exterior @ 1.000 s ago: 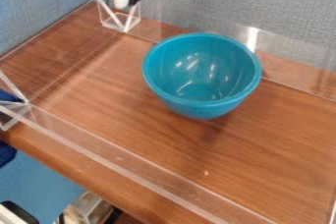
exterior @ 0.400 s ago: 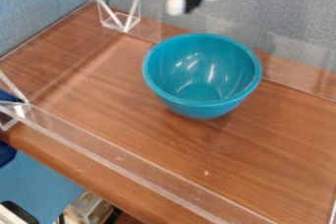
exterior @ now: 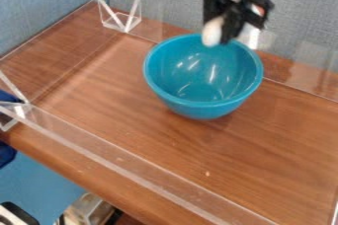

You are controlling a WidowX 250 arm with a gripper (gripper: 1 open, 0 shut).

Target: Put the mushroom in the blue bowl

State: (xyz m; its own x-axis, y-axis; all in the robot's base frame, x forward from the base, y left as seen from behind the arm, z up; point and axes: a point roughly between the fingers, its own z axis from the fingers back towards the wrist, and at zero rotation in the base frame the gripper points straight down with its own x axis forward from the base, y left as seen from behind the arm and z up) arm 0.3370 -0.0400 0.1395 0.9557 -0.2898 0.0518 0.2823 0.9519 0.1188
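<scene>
The cream mushroom hangs high above the blue bowl's opening (exterior: pixel 201 41), so the robot's gripper will keep holding it until it is down in the bowl.
The blue bowl (exterior: pixel 201 75) is a large, glossy teal bowl standing upright on the wooden table (exterior: pixel 93 81), a little right of the middle. I see nothing inside it. My dark gripper (exterior: pixel 224 30) hangs over the bowl's far rim, coming down from the top of the view. It is shut on the mushroom (exterior: pixel 211 34), which shows as a small cream-white blob at the fingertips. The orange-brown cap is blurred and I cannot make it out. The mushroom is in the air above the bowl's back edge and does not touch it.
Low clear acrylic walls (exterior: pixel 158 185) fence the table on all sides. Clear triangular brackets (exterior: pixel 122 17) stand in the back left corner. A blue-grey fabric wall (exterior: pixel 53 2) rises behind. The table's front edge drops off at the lower left.
The gripper has travelled right and slightly forward, from the back left corner to above the bowl's far rim, carrying the pale mushroom with it. The bowl has not moved.
</scene>
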